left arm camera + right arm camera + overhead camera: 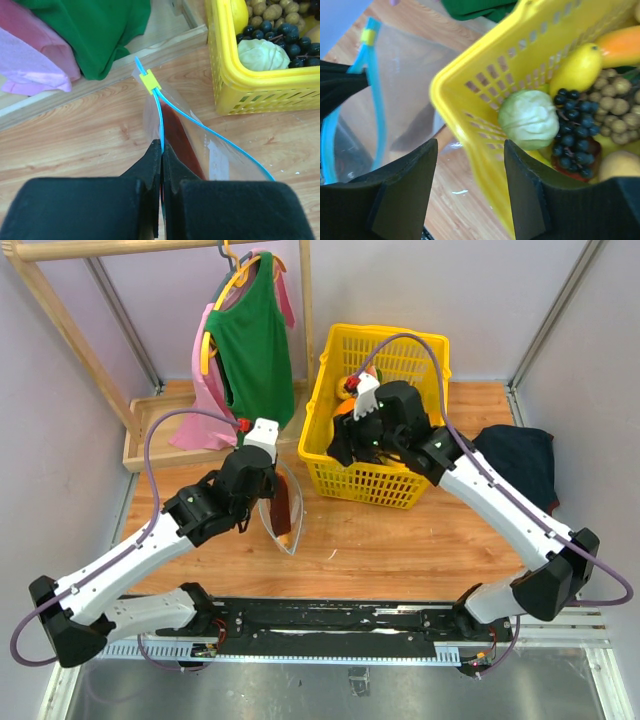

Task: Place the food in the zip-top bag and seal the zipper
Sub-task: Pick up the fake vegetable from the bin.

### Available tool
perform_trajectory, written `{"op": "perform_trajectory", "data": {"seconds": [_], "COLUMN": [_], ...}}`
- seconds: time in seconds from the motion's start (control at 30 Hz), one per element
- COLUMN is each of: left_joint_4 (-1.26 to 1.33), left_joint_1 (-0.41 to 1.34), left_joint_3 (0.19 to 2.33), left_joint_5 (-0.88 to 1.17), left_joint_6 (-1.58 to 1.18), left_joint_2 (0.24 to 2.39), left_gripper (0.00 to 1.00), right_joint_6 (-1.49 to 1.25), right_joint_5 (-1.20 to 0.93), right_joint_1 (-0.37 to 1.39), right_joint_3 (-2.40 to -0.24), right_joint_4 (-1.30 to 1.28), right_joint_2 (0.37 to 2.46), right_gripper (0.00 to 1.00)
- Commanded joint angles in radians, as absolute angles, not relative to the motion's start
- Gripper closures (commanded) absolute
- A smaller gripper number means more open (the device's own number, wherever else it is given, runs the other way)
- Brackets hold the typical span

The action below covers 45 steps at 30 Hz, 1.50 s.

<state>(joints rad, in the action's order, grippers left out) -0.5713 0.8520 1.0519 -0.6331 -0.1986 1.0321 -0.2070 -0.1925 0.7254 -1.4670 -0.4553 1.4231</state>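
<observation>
The cabbage's rounded bottom should stay free to go into the zip-top bag's opening, so the robot's right gripper needs to grab the pale green cabbage by its exposed top next.
The clear zip-top bag stands on the wooden table with its mouth up, left of the yellow basket. A reddish-brown wedge slice is inside it. My left gripper is shut on the light-blue zipper at the mouth's near side; a yellow slider sits at the far end. My right gripper is open and holds nothing, hovering over the basket's wall nearest the bag. The other food lies in the basket: a pale green cabbage, dark grapes and a yellow fruit.
A wooden clothes rack at the back left holds a green top and a pink garment over a wooden base. A dark cloth lies at the right. Walls close in the table on both sides.
</observation>
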Motion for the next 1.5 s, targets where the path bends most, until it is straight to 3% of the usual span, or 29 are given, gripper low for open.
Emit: {"op": "perform_trajectory", "data": {"seconds": [0.0,0.3,0.6,1.07,1.2,1.47], "left_joint_4": [-0.497,-0.477,-0.460,-0.429,-0.423,-0.415], "left_joint_1": [0.799,0.724,0.689,0.654,0.646,0.631], "left_joint_3": [1.031,1.005,0.992,0.976,0.976,0.969], "left_joint_5": [-0.517,-0.378,-0.309,-0.201,-0.185,-0.188], "left_joint_6": [-0.194,-0.197,-0.195,-0.199,-0.204,-0.216], "left_joint_2": [1.003,0.977,0.955,0.905,0.898,0.882], "left_gripper": [0.99,0.99,0.99,0.99,1.00,1.00], "right_joint_6": [-0.161,-0.137,-0.104,-0.080,-0.077,-0.077], "right_joint_5": [-0.240,-0.322,-0.513,-0.529,-0.529,-0.535], "right_joint_1": [0.629,0.508,0.503,0.503,0.502,0.498], "right_joint_3": [-1.509,-1.516,-1.545,-1.543,-1.539,-1.540], "right_joint_4": [-0.500,-0.456,-0.399,-0.370,-0.373,-0.396], "right_joint_2": [1.429,1.599,1.785,1.934,1.938,1.905], "right_gripper": [0.42,0.35,0.31,0.23,0.38,0.94]}}
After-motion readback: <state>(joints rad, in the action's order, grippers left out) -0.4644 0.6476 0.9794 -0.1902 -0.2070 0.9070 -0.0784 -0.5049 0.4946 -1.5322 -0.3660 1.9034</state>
